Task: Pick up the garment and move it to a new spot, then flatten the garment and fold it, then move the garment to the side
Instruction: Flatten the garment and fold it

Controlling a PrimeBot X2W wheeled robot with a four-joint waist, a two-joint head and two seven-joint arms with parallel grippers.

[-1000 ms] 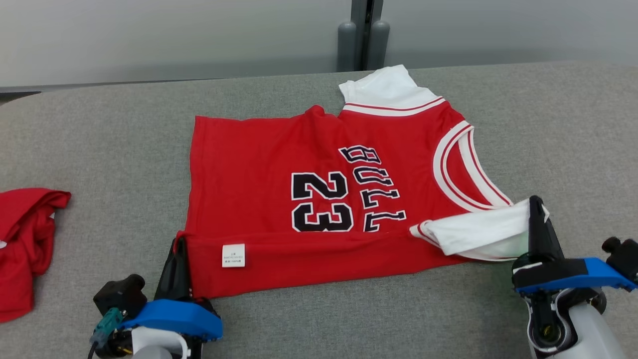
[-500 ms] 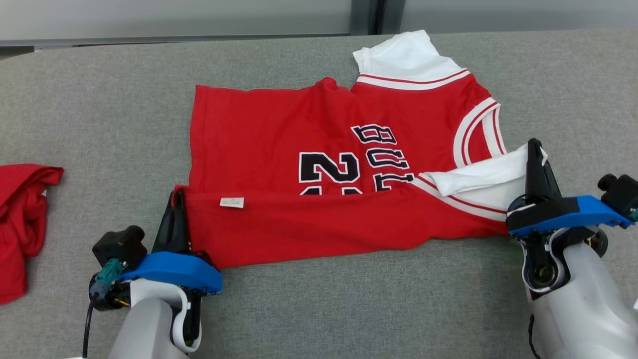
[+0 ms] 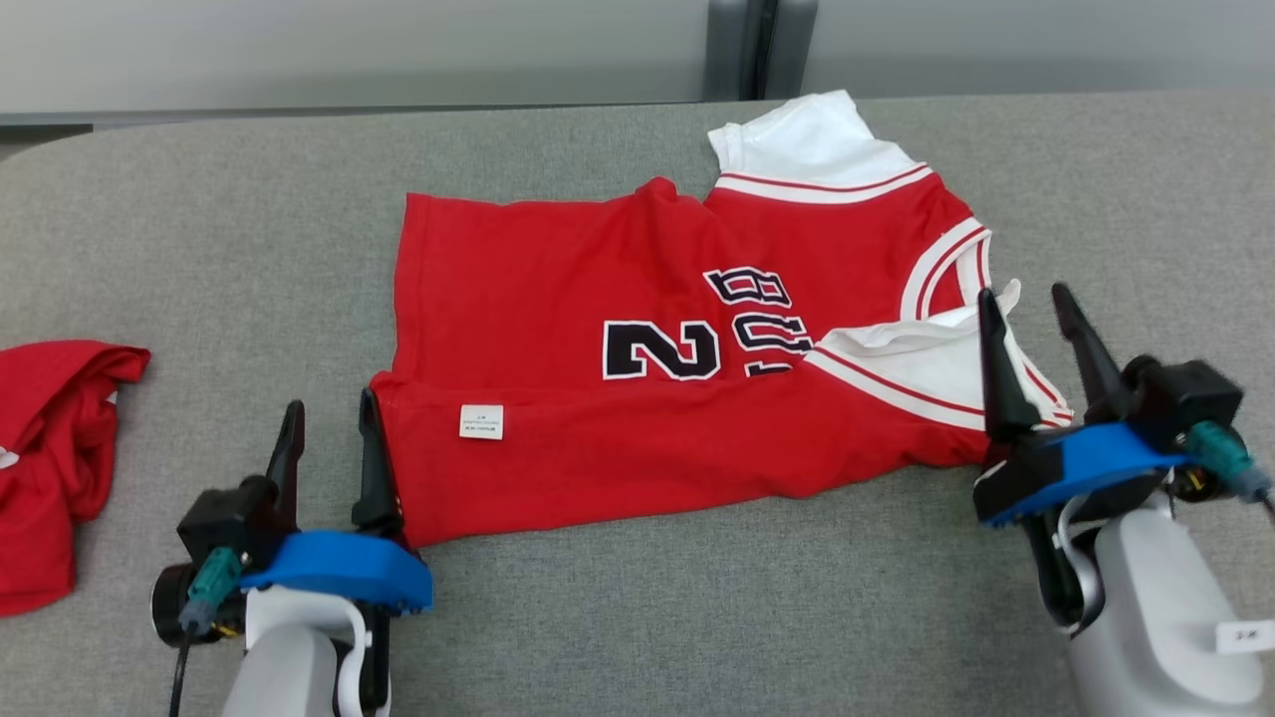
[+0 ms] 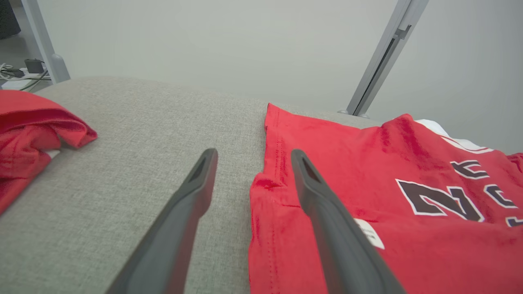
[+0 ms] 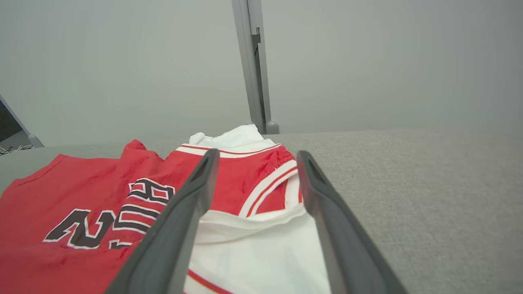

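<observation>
The robot's right gripper will next pinch the jersey's near red shoulder corner, because the jersey (image 3: 944,335) still lies crooked and rumpled and needs to be pulled straight.
The garment (image 3: 558,299) is a red jersey with white sleeves and black lettering, lying on the grey table (image 3: 697,617). Its near edge is folded up over the lower half of the number. My left gripper (image 3: 331,403) stands open at the fold's left corner, its right finger against the red hem. Seen from the left wrist, the left gripper (image 4: 253,152) has the garment (image 4: 388,196) corner just inside its right finger. My right gripper (image 3: 1024,294) is open over the folded white sleeve (image 3: 926,363). From the right wrist, the right gripper (image 5: 257,152) straddles the white sleeve (image 5: 261,245).
A second red garment (image 3: 50,458) lies crumpled at the table's left edge, also visible as a red garment (image 4: 28,126) in the left wrist view. A grey post (image 3: 762,45) stands behind the table against a pale wall. Bare grey table lies in front of the jersey.
Both grippers were shut on the folded near edge and have opened, letting it lie. The fold now sits further up over the number. The camera has shifted slightly.
</observation>
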